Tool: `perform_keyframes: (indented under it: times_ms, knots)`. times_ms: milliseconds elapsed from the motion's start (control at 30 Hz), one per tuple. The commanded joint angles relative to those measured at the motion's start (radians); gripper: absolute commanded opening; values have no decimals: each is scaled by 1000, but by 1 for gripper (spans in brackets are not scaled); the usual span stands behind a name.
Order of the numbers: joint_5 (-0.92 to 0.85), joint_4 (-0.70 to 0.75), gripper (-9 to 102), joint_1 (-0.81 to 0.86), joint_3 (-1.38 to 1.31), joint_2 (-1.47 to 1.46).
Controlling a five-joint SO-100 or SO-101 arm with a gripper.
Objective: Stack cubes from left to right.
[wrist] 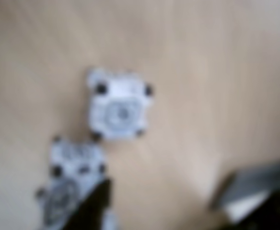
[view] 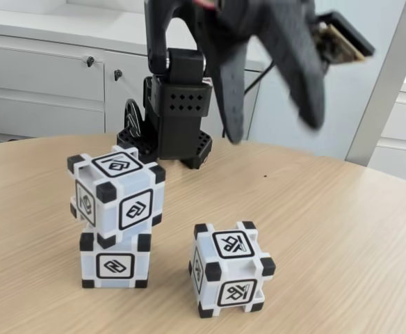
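My gripper grips the third cube by its printed sides next, to add it on top of the stacked cubes.
Two white cubes with black corners stand stacked at the left in the fixed view. The top cube sits turned and slightly off-centre on the bottom cube. A third cube stands alone on the table to their right. My gripper hangs high above the table, blurred, open and holding nothing. The wrist view is out of focus: the lone cube lies in the middle, the stack sits at the lower left, and dark fingers enter from the bottom edge.
The black perforated robot base stands at the back of the round wooden table. White cabinets line the wall behind. Bare wood spreads to the right of the cubes.
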Motion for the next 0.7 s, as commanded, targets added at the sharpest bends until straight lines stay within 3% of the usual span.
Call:
perform_keyframes:
  times_ms: [0, 200, 667]
  knots:
    - [52, -57, 39, -2, -15, -91]
    - [78, -167, 39, -2, -15, -255]
    - [87, -155, 39, -2, -14, -377]
